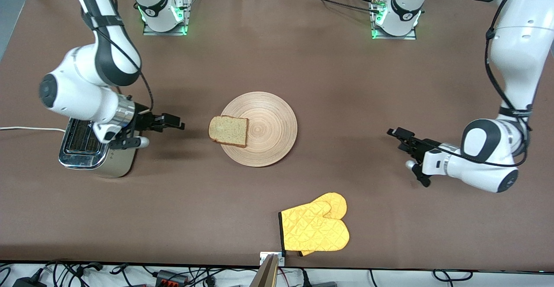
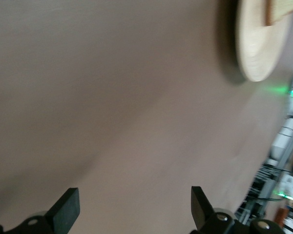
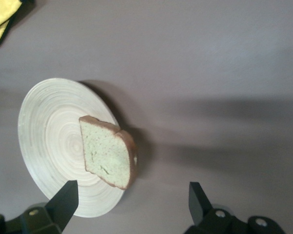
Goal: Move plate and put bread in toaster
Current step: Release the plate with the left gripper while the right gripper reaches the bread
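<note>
The crusted edge of the bread [image 1: 228, 131] hangs over the plate. My right gripper will next pick up the slice there to put it in the toaster [image 1: 84, 146].
The round light-wood plate [image 1: 268, 127] lies mid-table. The bread [image 1: 228, 131], a tan slice with a dark crust, rests on the plate's rim at the right arm's end and overhangs it. The chrome-topped toaster [image 1: 84, 146] stands at the right arm's end of the table, partly hidden under the right arm. My right gripper [image 1: 175, 123] hangs open and empty over bare table between toaster and bread; in its wrist view [image 3: 132, 204] the bread [image 3: 107, 153] and plate [image 3: 49, 141] lie just ahead. My left gripper [image 1: 396, 137] is open and empty over bare table toward the left arm's end; its wrist view [image 2: 134, 207] shows the plate [image 2: 256, 48] farther off.
A yellow quilted oven mitt [image 1: 316, 228] lies near the table's front edge, nearer to the camera than the plate. The toaster's white cord [image 1: 26, 128] runs off the table's end. Both arm bases stand along the table's top edge.
</note>
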Robot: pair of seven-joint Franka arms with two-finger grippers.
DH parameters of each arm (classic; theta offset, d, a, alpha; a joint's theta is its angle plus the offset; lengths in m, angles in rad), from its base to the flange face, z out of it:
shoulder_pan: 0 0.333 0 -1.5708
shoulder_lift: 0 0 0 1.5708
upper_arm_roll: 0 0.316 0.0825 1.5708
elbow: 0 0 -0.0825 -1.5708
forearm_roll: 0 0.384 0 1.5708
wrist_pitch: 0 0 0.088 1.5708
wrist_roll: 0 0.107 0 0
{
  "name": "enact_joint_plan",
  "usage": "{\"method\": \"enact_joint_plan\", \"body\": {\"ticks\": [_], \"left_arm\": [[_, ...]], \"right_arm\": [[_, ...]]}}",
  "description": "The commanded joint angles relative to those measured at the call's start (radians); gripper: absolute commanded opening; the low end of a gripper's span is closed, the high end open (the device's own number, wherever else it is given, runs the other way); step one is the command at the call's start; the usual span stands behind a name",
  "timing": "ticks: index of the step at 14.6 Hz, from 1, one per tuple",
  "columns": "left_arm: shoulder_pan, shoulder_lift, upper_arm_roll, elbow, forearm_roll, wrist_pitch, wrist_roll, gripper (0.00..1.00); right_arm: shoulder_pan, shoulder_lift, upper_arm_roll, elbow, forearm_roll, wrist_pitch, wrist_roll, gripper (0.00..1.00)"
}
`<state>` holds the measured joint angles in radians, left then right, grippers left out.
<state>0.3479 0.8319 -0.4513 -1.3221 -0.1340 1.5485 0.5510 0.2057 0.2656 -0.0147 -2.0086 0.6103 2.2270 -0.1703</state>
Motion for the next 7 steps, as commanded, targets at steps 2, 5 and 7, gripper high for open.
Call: {"method": "enact_joint_plan", "body": {"ticks": [2,5,7], "left_arm": [[0.003,-0.138,-0.006,-0.005,0.158,-0.067,-0.071,1.0],[-0.032,-0.236,-0.009,-0.003,0.253,-0.088,-0.141,1.0],[-0.065,-0.301,-0.015,-0.003,0.336,-0.094,-0.145,1.0]], "right_arm": [[0.007,-0.034,0.007,-0.173,0.305,0.1,-0.258,1.0],[0.049,0.0,0.009,-0.191,0.362,0.19,-0.365,1.0],[0.083,0.02,0.009,-0.193,0.405,0.249,-0.368,1.0]]}}
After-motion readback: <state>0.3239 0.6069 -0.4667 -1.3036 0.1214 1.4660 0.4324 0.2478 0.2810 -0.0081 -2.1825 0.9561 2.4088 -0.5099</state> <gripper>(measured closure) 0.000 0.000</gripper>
